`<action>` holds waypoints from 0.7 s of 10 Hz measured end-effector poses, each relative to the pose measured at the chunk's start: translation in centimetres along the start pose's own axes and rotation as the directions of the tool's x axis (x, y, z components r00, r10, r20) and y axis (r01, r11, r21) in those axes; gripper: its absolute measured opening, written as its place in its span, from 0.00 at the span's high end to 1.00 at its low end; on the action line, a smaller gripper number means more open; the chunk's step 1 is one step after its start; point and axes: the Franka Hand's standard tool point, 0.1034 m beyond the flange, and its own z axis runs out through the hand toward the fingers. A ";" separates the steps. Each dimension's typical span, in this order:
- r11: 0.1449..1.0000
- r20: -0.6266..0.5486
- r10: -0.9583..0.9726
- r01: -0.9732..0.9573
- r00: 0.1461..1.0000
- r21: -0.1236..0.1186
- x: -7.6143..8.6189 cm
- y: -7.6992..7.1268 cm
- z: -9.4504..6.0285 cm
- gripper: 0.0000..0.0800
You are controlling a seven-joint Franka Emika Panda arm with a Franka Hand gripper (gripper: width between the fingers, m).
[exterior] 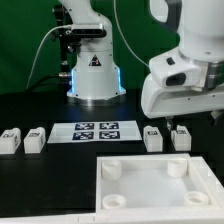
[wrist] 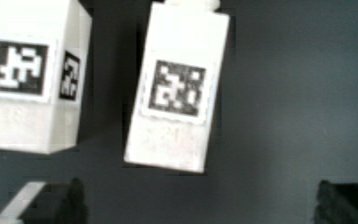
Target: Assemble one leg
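The leg's round peg needs to stay free to go into the panel's corner socket, so my gripper will next grab the leg by its flat end (exterior: 182, 146) (wrist: 169, 150).
Four white block-shaped legs lie on the black table. Two lie at the exterior view's left (exterior: 10, 141) (exterior: 34, 140). Two lie at the exterior view's right (exterior: 153, 139) (exterior: 181, 138). My gripper (exterior: 181, 123) hangs just above the right pair, over the outer leg. In the wrist view these two legs (wrist: 183, 88) (wrist: 28, 78) lie side by side, each with a black-and-white marker on its face. My gripper (wrist: 197, 204) is open and empty, and its dark fingertips (wrist: 51, 205) stand wide apart, short of the legs and touching nothing.
The large white square panel (exterior: 150, 187) with round corner sockets lies in front, at the exterior view's lower right. The marker board (exterior: 95, 130) lies in the middle of the table. The arm's base (exterior: 95, 75) stands behind it.
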 end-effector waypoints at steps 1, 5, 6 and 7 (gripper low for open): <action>1.000 0.114 0.003 -0.002 0.993 -0.006 -0.3 0.1 0.1 0.19; 1.000 0.370 0.020 -0.023 0.929 0.003 0.6 -0.3 1.0 0.19; 1.000 0.365 0.021 -0.023 0.931 0.001 0.4 -0.3 0.8 0.19; 1.000 0.365 0.020 -0.022 0.931 0.001 0.4 -0.4 0.9 0.19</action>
